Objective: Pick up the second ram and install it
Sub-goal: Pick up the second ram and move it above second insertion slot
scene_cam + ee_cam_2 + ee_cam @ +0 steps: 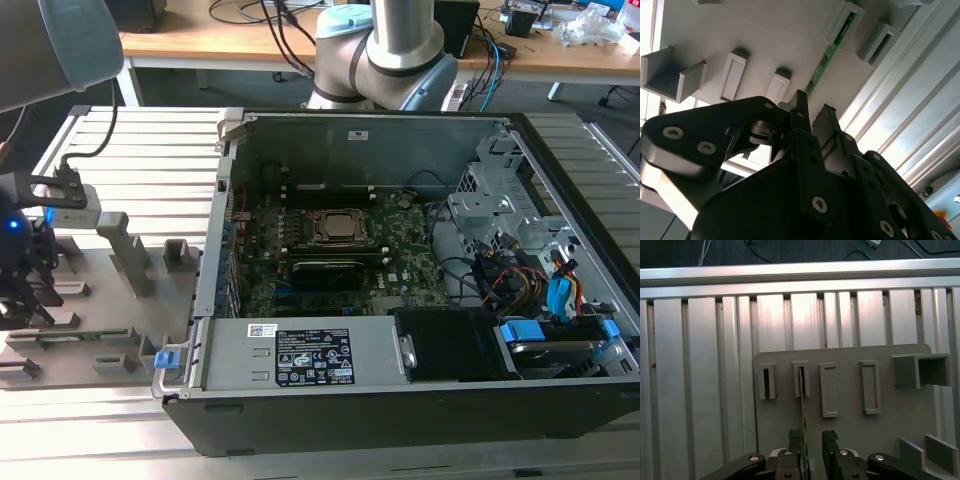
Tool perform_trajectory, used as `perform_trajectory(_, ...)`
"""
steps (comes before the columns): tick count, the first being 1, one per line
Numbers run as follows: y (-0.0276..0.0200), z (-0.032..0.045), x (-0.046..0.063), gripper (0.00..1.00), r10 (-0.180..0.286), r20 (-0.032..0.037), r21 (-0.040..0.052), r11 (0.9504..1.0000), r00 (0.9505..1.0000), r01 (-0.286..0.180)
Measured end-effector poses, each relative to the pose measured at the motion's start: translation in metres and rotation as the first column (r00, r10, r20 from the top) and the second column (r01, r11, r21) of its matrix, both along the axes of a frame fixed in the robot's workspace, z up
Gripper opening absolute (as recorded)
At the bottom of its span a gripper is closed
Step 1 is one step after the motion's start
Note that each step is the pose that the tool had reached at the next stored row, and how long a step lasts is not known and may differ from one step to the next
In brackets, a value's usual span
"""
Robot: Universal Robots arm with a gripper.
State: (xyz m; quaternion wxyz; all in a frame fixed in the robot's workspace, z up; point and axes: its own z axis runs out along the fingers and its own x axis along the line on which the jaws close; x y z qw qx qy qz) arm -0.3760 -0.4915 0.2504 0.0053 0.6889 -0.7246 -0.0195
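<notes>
My gripper grabs the second ram by its open middle part (804,444) next, since the grey holder's slot (801,377) encloses the ram's end.
The second ram (802,395) is a thin green stick standing on its edge in a slot of the grey holder plate (850,425). In the second wrist view the second ram (832,47) runs from its slot towards my fingers. My gripper (812,437) is open and straddles the near end of the stick, which lies close to one fingertip (795,437) with a gap to the other. In the exterior view my gripper (25,285) hangs low over the holder plate (110,300) at that view's left, well away from the open computer case (400,130).
The green motherboard (400,270) with its CPU socket (342,227) lies inside the case. Cables and drive bays (540,280) crowd the case's side at the exterior view's right. Upright grey blocks (125,250) stand on the holder plate. Ribbed aluminium table (700,390) surrounds the plate.
</notes>
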Motion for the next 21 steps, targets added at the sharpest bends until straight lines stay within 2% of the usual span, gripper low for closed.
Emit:
perform_trajectory(5,-0.0002,-0.0085,0.005,0.31,0.001,0.0001,-0.0048,1.0000,1.0000,-0.001)
perform_trajectory(10,-0.0005,-0.0288,0.008,0.31,0.017,-0.0003,-0.0114,0.9998,0.9998,-0.017)
perform_trajectory(15,-0.0006,-0.0405,0.009,0.31,0.035,-0.0008,-0.0139,0.9993,0.9994,-0.035)
perform_trajectory(17,-0.0011,-0.0474,0.009,0.31,0.051,-0.0008,-0.0141,0.9986,0.9987,-0.051)
perform_trajectory(21,-0.0012,-0.0482,0.009,0.31,0.053,-0.0009,-0.0142,0.9985,0.9986,-0.053)
